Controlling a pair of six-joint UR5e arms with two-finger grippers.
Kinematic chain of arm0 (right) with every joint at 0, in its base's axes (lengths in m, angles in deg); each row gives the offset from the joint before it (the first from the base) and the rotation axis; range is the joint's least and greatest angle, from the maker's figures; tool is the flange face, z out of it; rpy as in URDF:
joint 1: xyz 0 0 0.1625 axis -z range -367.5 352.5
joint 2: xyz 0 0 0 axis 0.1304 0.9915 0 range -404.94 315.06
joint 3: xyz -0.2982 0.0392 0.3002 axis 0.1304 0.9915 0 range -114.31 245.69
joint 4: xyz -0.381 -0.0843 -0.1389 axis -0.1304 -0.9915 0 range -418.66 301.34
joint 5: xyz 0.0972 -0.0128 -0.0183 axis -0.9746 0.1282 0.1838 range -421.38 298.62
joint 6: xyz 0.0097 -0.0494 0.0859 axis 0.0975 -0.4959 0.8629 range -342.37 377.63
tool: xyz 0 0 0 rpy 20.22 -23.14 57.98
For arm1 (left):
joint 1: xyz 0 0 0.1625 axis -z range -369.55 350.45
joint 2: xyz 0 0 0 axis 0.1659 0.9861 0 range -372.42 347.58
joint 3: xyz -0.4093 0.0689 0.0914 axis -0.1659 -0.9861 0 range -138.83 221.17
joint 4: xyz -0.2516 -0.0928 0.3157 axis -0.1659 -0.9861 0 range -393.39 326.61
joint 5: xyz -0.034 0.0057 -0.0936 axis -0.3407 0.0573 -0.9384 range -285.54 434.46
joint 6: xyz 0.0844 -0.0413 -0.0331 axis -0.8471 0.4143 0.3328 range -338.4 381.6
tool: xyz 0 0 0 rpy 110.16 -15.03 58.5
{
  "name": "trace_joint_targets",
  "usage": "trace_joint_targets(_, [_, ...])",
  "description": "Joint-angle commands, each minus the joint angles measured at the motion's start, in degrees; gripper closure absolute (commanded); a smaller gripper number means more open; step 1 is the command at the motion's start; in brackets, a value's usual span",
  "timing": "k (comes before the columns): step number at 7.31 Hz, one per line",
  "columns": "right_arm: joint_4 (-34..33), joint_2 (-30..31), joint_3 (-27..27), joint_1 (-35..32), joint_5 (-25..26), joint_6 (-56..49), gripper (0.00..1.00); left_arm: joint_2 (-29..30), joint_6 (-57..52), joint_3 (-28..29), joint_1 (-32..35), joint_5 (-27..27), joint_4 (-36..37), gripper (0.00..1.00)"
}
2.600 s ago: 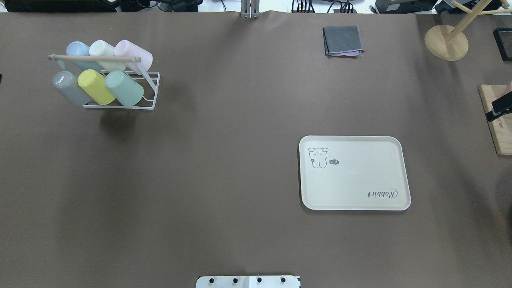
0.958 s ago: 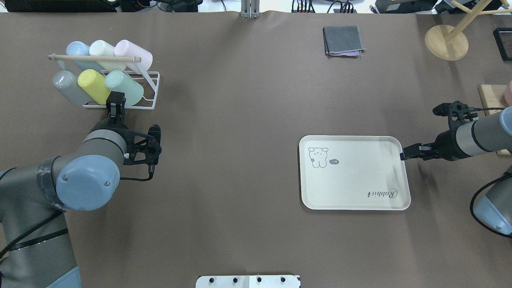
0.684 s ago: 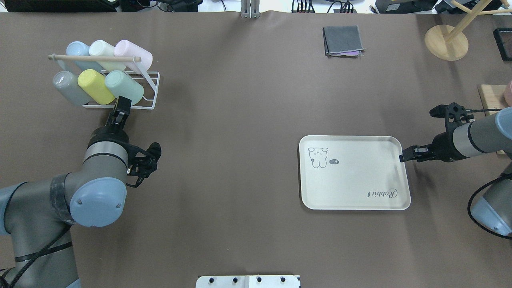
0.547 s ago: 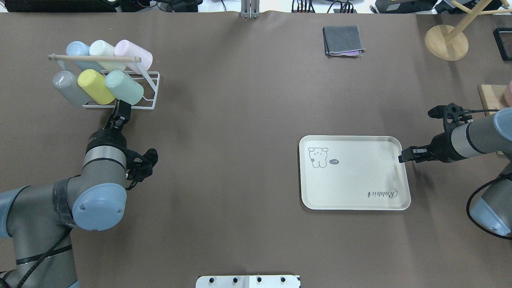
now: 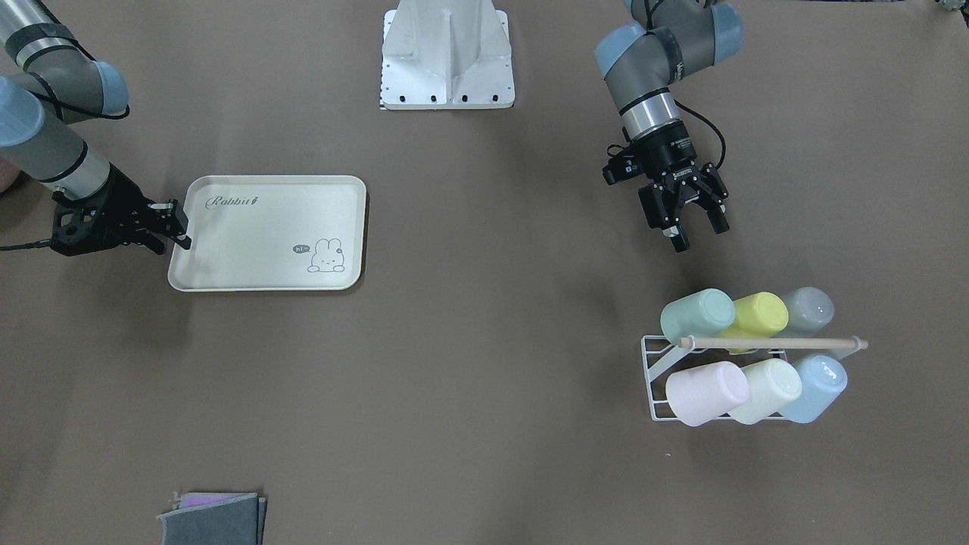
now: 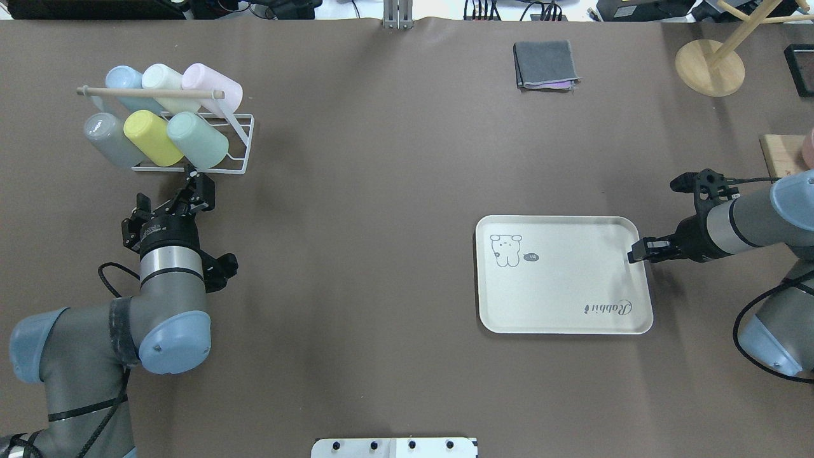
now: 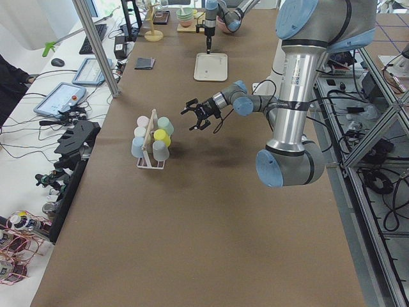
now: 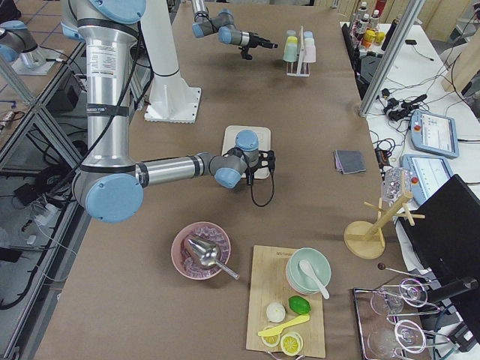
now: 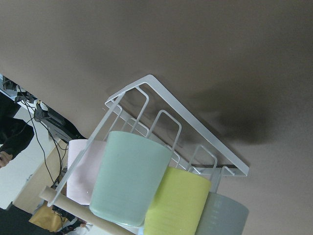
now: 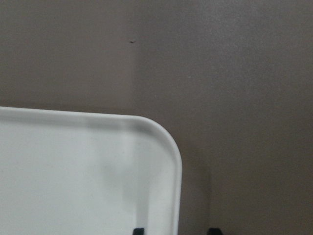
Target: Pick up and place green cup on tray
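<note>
My right gripper grabs the tray by its short rim (image 5: 182, 227) (image 10: 174, 200) beside the Rabbit lettering next, to set the tray ready for the green cup.
The green cup (image 6: 197, 140) lies tilted in the front row of a white wire rack (image 6: 191, 170), at the row's right end beside a yellow cup (image 6: 152, 137). It also shows in the front view (image 5: 696, 314) and the left wrist view (image 9: 129, 178). My left gripper (image 5: 700, 235) is open and empty, a little short of the rack and pointing at it. The cream tray (image 6: 559, 286) lies flat at the right. My right gripper (image 6: 639, 249) is at the tray's right edge near the far corner. Its fingertips (image 10: 138, 230) stand slightly apart, one on each side of the rim (image 10: 178, 196).
The rack also holds grey (image 6: 111, 140), blue (image 6: 124, 83), cream (image 6: 165, 79) and pink (image 6: 213, 86) cups under a wooden rod (image 6: 152, 93). A folded grey cloth (image 6: 545, 65) and a wooden stand (image 6: 709, 67) are at the back right. A cutting board (image 6: 779, 152) is at the right edge.
Both arms came into view. My left wrist has turned and the gripper now shows spread open, slightly back from the rack. My right gripper has crept left over the tray's right rim.
</note>
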State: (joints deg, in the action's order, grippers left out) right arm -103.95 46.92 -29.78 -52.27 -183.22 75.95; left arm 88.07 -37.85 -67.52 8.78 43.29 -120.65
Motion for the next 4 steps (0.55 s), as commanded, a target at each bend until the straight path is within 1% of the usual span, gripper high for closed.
trace_joint_targets(1, [-0.24,-0.72,0.10,0.13,-0.42,0.31,0.60,0.93,-5.67,4.97,-1.37,5.24,-2.80,0.02])
trace_joint_targets(3, [-0.24,-0.63,0.02,-0.04,-0.68,0.40,0.79,3.47,-5.68,7.52,-1.28,5.50,-2.82,0.02])
trace_joint_targets(4, [-0.24,-0.63,0.10,0.04,-0.68,0.40,0.84,5.22,-5.76,9.19,-1.11,5.77,-2.82,0.02])
